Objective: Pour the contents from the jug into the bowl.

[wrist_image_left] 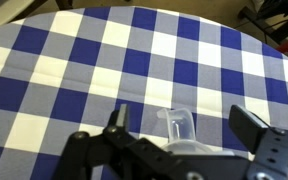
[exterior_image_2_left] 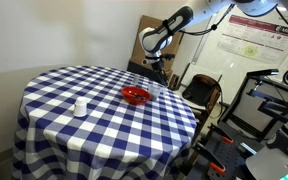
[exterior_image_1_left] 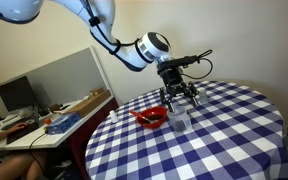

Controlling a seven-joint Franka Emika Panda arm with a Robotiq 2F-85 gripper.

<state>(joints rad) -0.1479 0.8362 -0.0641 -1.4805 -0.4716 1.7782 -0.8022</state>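
My gripper lowers and only then closes on the jug, since its fingers are at the top of the jug (exterior_image_1_left: 179,121), the jug's body showing below.
The clear jug (exterior_image_1_left: 179,121) stands upright on the blue-and-white checked table, just beside the red bowl (exterior_image_1_left: 151,117). The bowl also shows in an exterior view (exterior_image_2_left: 135,95) with something orange-red inside. My gripper (exterior_image_1_left: 180,97) hangs right above the jug. In the wrist view the jug's handle lies between the two fingers of my gripper (wrist_image_left: 184,125). The fingers stand wide apart and do not touch the jug. The jug is visible just right of the red bowl in the exterior view with the chair.
A small white cup (exterior_image_2_left: 80,106) stands on the table apart from the bowl. A cluttered desk with a monitor (exterior_image_1_left: 17,95) is beside the table. A chair (exterior_image_2_left: 204,93) and equipment stand past the table's edge.
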